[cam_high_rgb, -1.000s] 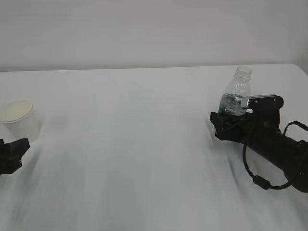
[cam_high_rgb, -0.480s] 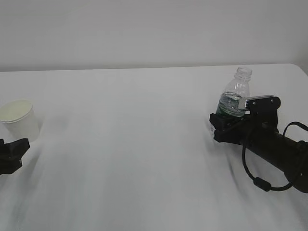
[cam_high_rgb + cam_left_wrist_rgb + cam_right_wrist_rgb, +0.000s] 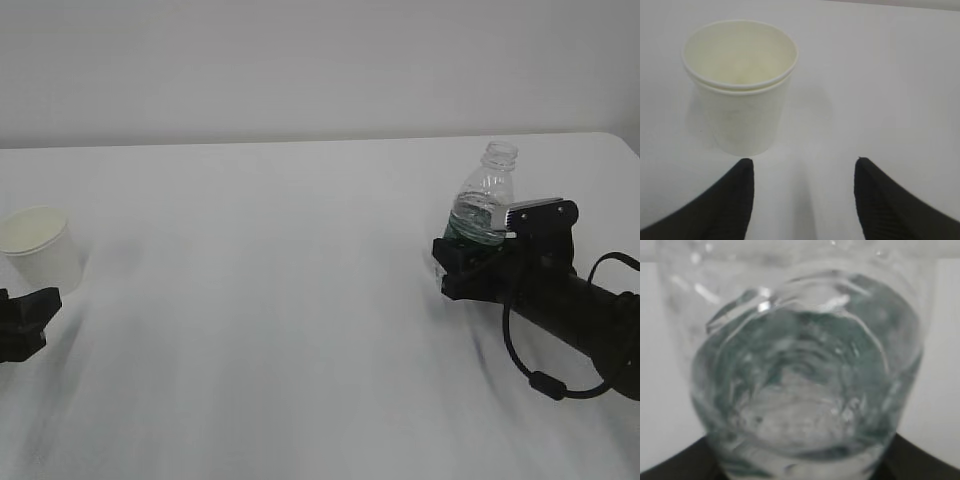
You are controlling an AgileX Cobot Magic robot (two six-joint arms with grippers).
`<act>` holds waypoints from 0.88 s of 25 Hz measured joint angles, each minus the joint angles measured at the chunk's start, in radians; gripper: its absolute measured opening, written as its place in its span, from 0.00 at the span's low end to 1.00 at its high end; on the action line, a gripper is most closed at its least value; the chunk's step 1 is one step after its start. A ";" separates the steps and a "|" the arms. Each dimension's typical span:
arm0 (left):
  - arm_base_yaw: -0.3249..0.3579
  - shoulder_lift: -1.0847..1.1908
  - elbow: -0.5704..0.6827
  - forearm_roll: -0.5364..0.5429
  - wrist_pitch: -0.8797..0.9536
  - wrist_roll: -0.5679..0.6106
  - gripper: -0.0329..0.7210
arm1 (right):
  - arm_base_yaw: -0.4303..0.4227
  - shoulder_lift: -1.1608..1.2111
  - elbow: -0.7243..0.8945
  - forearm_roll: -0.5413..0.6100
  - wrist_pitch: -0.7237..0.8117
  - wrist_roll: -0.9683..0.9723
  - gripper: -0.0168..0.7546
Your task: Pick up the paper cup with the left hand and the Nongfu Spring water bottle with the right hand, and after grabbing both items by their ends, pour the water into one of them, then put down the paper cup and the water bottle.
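The paper cup widens to a rim (image 3: 34, 240) wider than the gap between my fingers, so my left gripper should next grab the cup by its narrower lower part (image 3: 55, 270).
The white paper cup (image 3: 40, 245) stands upright and empty at the far left of the table; in the left wrist view the paper cup (image 3: 740, 90) sits just beyond my left fingertip. My left gripper (image 3: 38, 308) (image 3: 802, 167) is open, low on the table, a little short of the cup and offset to its right. The capless Nongfu Spring water bottle (image 3: 487, 195) leans slightly right, its clear, unlabelled lower part inside my right gripper (image 3: 468, 262). In the right wrist view the bottle (image 3: 800, 365) fills the frame, water glinting inside, dark fingers (image 3: 670, 467) pressed at both lower corners.
The white table (image 3: 280, 300) stretches between the two arms, with its back edge against a plain wall. A black cable (image 3: 530, 370) loops under the right arm. The table's back right corner (image 3: 625, 145) lies at the far right, well to the right of the bottle.
My right gripper has drawn in around the bottle and shifted slightly left; the bottle now leans a bit to the right. The left gripper and cup have stayed put.
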 joint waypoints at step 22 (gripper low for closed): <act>0.000 0.000 0.000 -0.027 0.000 0.038 0.81 | 0.002 -0.379 0.173 -0.040 0.127 -0.044 0.51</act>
